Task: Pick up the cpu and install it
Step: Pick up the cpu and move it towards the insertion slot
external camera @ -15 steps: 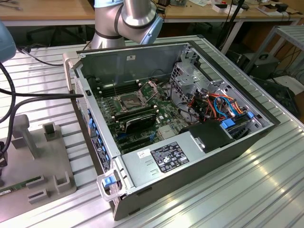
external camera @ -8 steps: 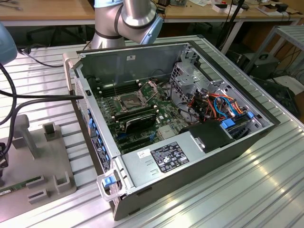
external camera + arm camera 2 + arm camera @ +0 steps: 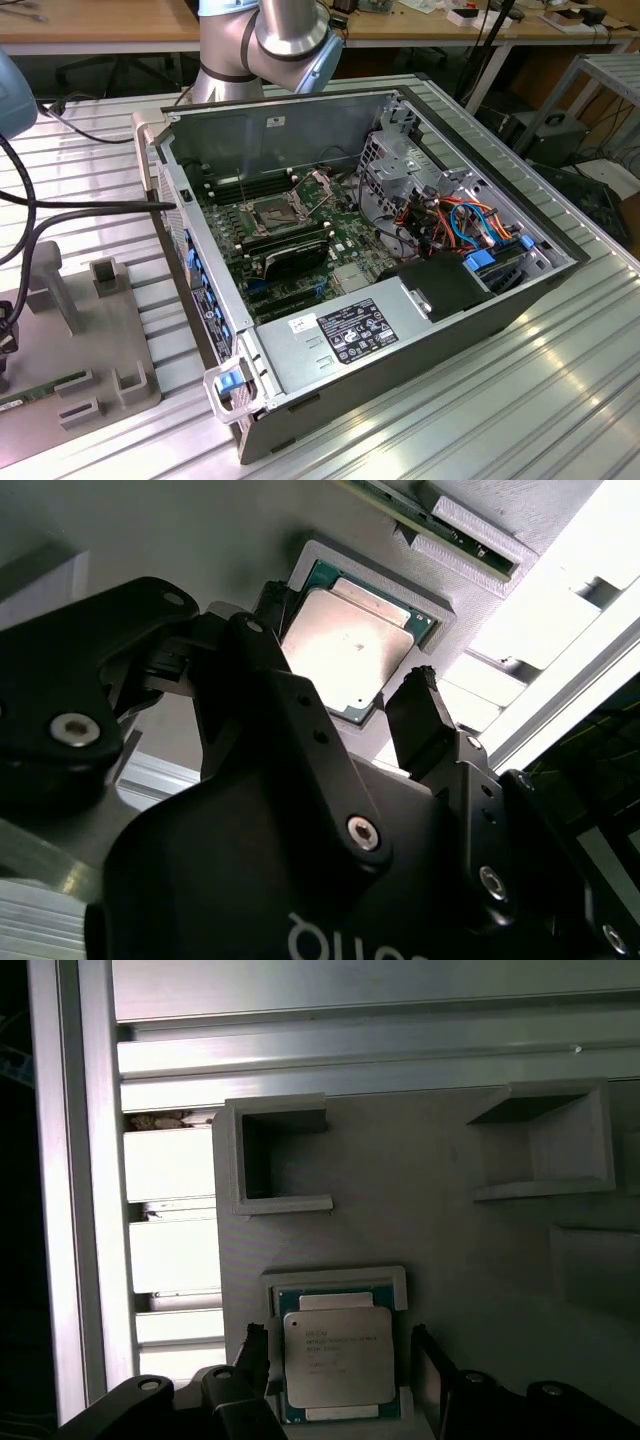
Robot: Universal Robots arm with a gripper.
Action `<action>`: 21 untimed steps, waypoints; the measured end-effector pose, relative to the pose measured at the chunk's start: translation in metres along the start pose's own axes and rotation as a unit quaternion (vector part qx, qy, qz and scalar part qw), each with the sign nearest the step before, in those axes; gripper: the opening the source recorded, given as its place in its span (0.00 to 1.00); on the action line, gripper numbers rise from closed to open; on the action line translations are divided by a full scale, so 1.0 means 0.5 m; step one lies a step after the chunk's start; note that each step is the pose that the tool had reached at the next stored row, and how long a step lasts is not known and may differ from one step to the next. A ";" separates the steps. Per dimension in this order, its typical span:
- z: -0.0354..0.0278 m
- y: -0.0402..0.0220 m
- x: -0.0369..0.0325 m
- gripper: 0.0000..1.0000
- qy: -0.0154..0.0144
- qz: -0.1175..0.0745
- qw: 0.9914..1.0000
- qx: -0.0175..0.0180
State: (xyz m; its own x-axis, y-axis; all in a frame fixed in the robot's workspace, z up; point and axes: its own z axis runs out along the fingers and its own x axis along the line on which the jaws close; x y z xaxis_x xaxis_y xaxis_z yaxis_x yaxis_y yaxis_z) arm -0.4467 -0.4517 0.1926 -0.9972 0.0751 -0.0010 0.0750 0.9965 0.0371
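My gripper grabs the cpu by its side edges next, since the holder's raised rim [image 3: 400, 1286] hugs its corners and opens only midway along its sides.
The cpu [image 3: 338, 1358] is a small square chip with a dull silver top, lying flat in a shallow grey holder [image 3: 335, 1280] on the grey fixture plate [image 3: 420, 1200]. My gripper [image 3: 338, 1362] hovers right over it, open. One black fingertip [image 3: 252, 1352] stands on each side of the chip, apart from its edges. In the second wrist view the cpu [image 3: 345, 645] lies between the same two fingertips [image 3: 420, 715], with nothing held. In the exterior view the dark square socket [image 3: 272, 212] sits on the motherboard inside the open computer case [image 3: 400, 330].
The fixture plate [image 3: 80, 340] lies on the ribbed aluminium table at the exterior view's left, with raised grey brackets [image 3: 270, 1155] and a memory stick [image 3: 40, 390]. Black cables [image 3: 60, 205] cross the table toward the case. Black, empty memory slots lie beside the socket.
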 end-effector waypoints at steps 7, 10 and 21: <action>0.001 0.000 0.000 0.68 0.000 0.000 1.000 0.000; 0.001 0.000 0.000 0.68 0.000 0.000 1.000 0.000; -0.002 0.000 0.000 0.59 0.000 0.000 1.000 0.000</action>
State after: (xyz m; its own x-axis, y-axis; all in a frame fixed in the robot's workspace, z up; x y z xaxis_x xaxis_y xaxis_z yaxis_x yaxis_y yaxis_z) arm -0.4467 -0.4517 0.1936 -0.9972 0.0751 -0.0013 0.0750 0.9965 0.0373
